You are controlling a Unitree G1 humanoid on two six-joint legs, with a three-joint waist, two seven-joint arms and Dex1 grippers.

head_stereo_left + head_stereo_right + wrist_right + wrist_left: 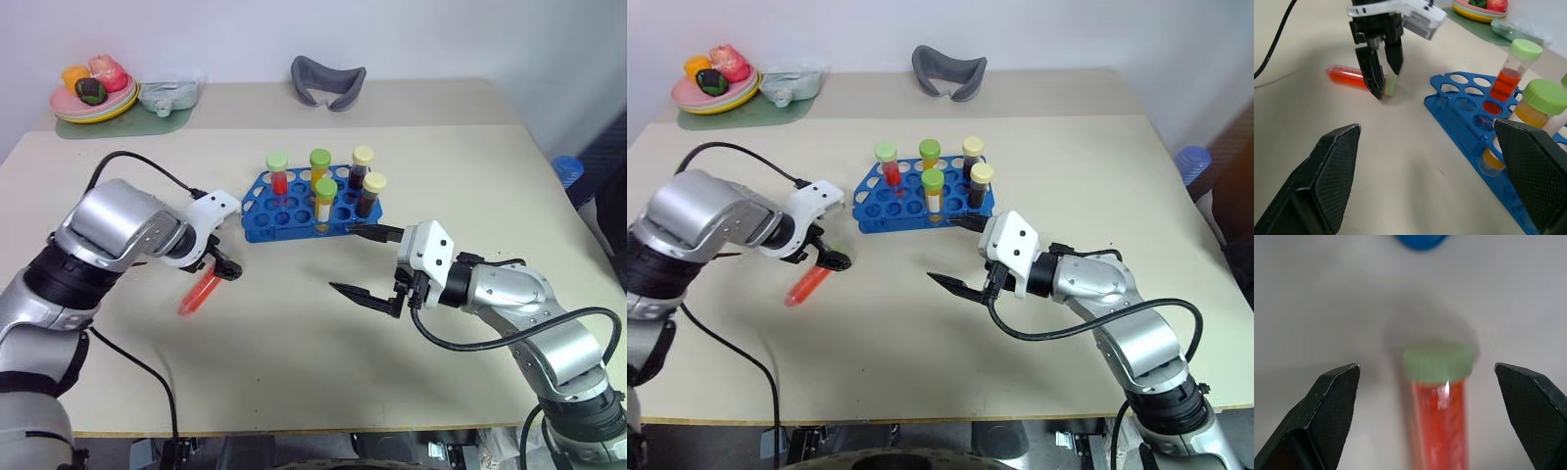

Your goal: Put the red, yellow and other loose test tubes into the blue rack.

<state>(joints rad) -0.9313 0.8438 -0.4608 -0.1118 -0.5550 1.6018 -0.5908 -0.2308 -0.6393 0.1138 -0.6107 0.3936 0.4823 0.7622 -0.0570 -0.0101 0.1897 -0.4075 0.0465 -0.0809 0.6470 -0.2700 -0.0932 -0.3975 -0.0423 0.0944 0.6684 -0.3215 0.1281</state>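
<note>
My left gripper grabs the red test tube by its end with the green cap (1438,363) next, to stand the tube in the blue rack.
A red test tube (199,294) with a pale green cap lies flat on the table, left of the blue rack (294,211). My left gripper (220,262) points down over its capped end, open, with one finger on each side of the cap (1439,363) and not closed on it. The rack holds several upright tubes: a red one (278,174), two yellow-orange ones (324,201) with green caps, and two dark ones (370,194) with yellow caps. My right gripper (364,264) hovers open and empty, just in front of the rack's right end.
At the back left stand a plate of toy food (95,93) and a clear container (171,93) on a green mat. A grey curved object (328,83) lies at the back centre. A black cable (147,166) runs along my left arm.
</note>
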